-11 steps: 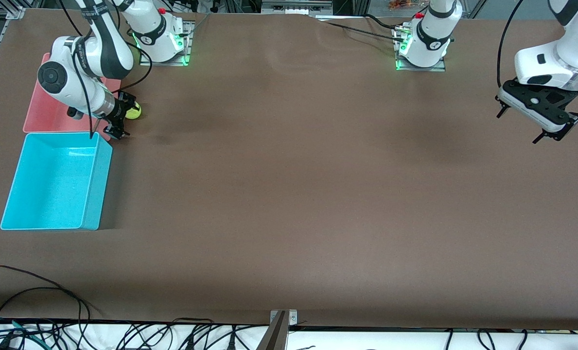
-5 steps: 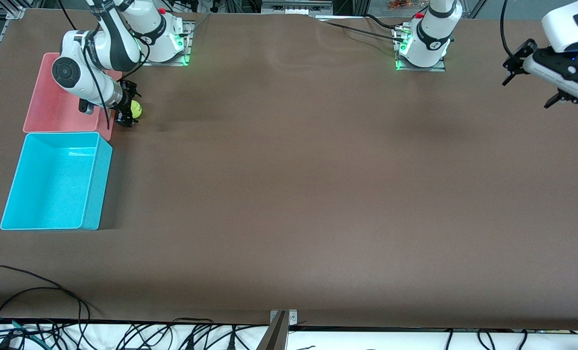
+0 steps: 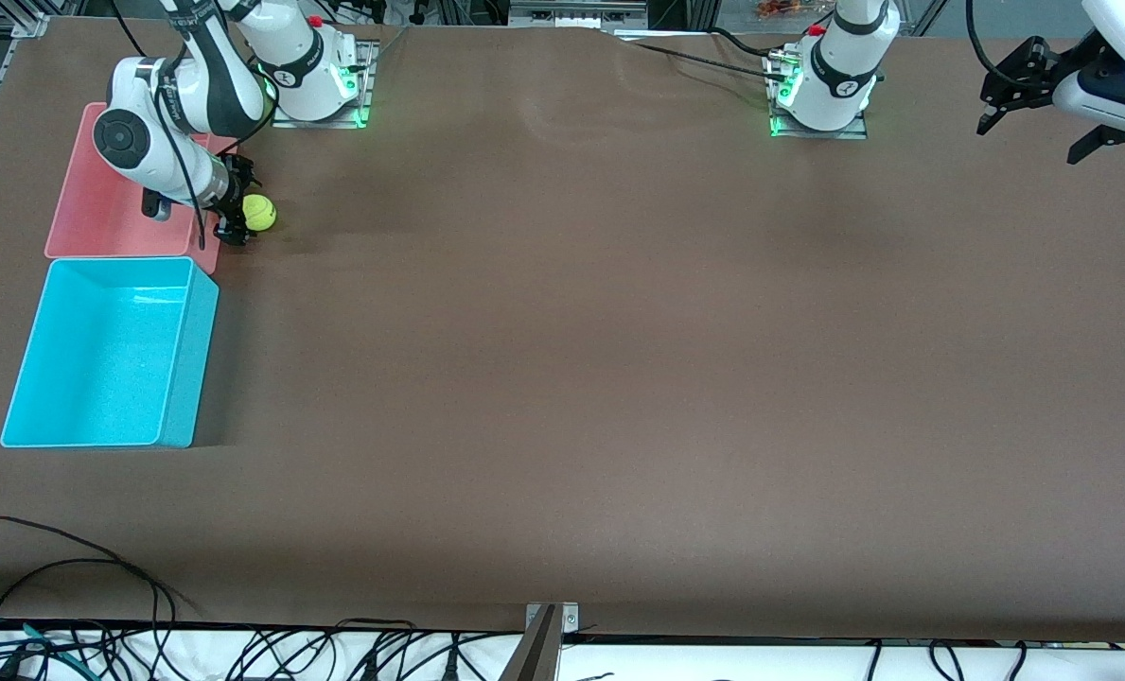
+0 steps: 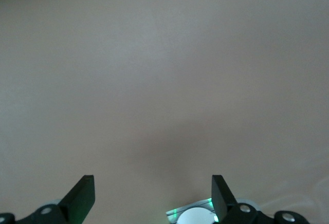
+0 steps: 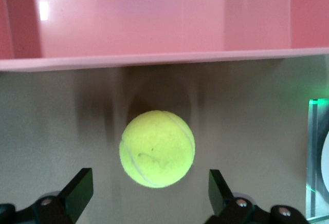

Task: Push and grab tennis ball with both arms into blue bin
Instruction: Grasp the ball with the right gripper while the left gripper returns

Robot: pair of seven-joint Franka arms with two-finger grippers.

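The tennis ball is ahead of my right gripper's fingers, so I should move down about 4 cm toward it before I close.
The tennis ball point(image 3: 260, 212) lies on the brown table beside the pink bin's corner, farther from the front camera than the blue bin point(image 3: 184, 378), which holds nothing I can see. My right gripper point(image 3: 238, 209) is low, just above the ball, and open. In the right wrist view the ball point(image 5: 157, 148) sits just ahead of the open gripper point(image 5: 150, 179), its near edge between the fingertips point(image 5: 78, 188), untouched. My left gripper point(image 3: 1028, 142) is open and empty, raised over the left arm's end of the table; the left wrist view point(image 4: 153, 185) shows mostly bare table.
The pink bin point(image 3: 89, 227) stands against the blue bin, farther from the front camera; its wall point(image 5: 154, 62) is right by the ball. The left arm's base point(image 3: 822, 90) shows in its wrist view point(image 4: 198, 217). Cables lie along the table's front edge.
The right gripper has shifted a little toward the pink bin, so more of the ball shows. The left gripper has risen and swung toward the bases' edge of the table.
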